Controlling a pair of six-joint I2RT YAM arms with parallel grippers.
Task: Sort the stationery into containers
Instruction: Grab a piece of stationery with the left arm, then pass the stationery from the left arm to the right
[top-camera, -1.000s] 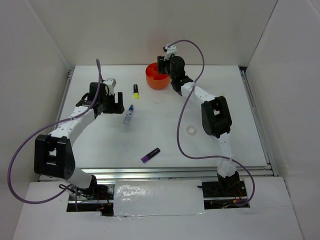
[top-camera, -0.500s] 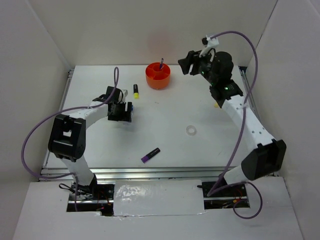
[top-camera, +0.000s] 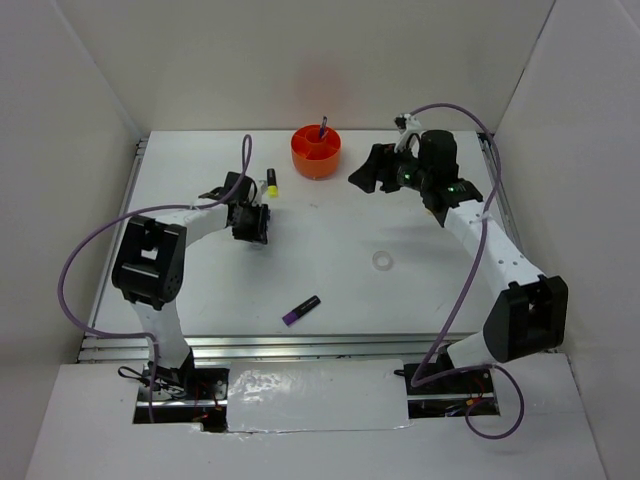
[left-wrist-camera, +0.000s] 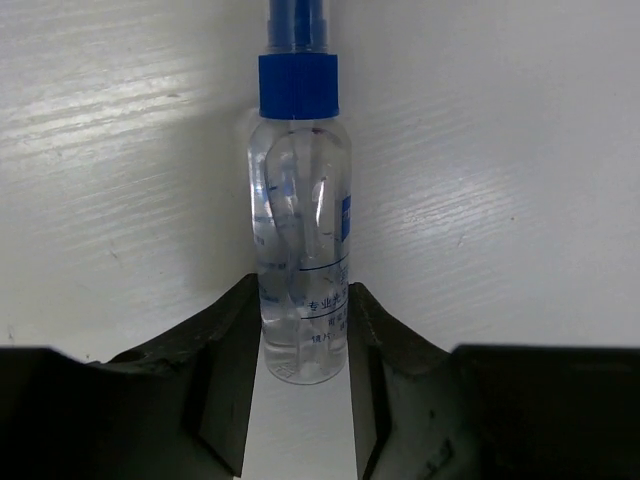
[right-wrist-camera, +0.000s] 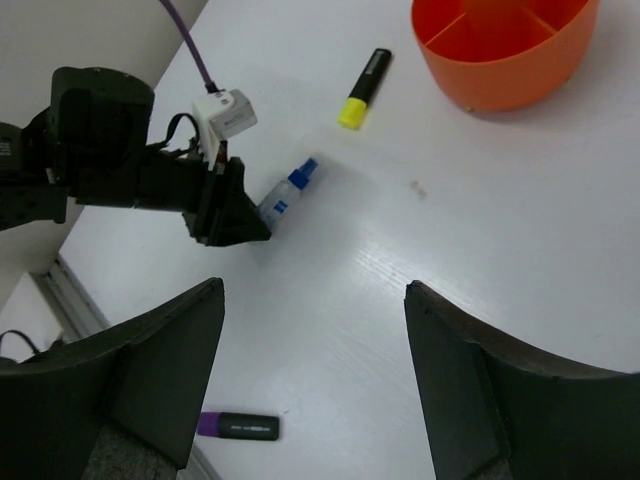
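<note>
My right gripper grabs the clear bottle by its blue-end with the cap (right-wrist-camera: 302, 174) next, which leaves the bottle's base free to enter the orange organiser.
The clear blue-capped bottle (left-wrist-camera: 300, 230) lies on the white table, and my left gripper (left-wrist-camera: 303, 340) is shut on its lower end, a finger pressed to each side. From above, the left gripper (top-camera: 252, 222) covers most of the bottle. The orange organiser (top-camera: 316, 152) stands at the back with a blue pen (top-camera: 323, 126) upright in it. My right gripper (top-camera: 363, 178) hovers open and empty to its right (right-wrist-camera: 315, 288). A yellow highlighter (top-camera: 271, 182) lies just beyond the left gripper, and a purple highlighter (top-camera: 301, 310) lies near the front. A clear tape ring (top-camera: 381, 261) lies centre right.
White walls enclose the table on three sides. The right wrist view looks down on the organiser's rim (right-wrist-camera: 440, 60), the yellow highlighter (right-wrist-camera: 362, 88), the bottle (right-wrist-camera: 290, 195), the left gripper (right-wrist-camera: 225, 205) and the purple highlighter (right-wrist-camera: 238, 426). Purple cables loop over both arms.
My left gripper moved right over the bottle and closed on it. My right gripper left the organiser, where the pen now stands, swung up and right, then came back slightly with its jaws wider.
</note>
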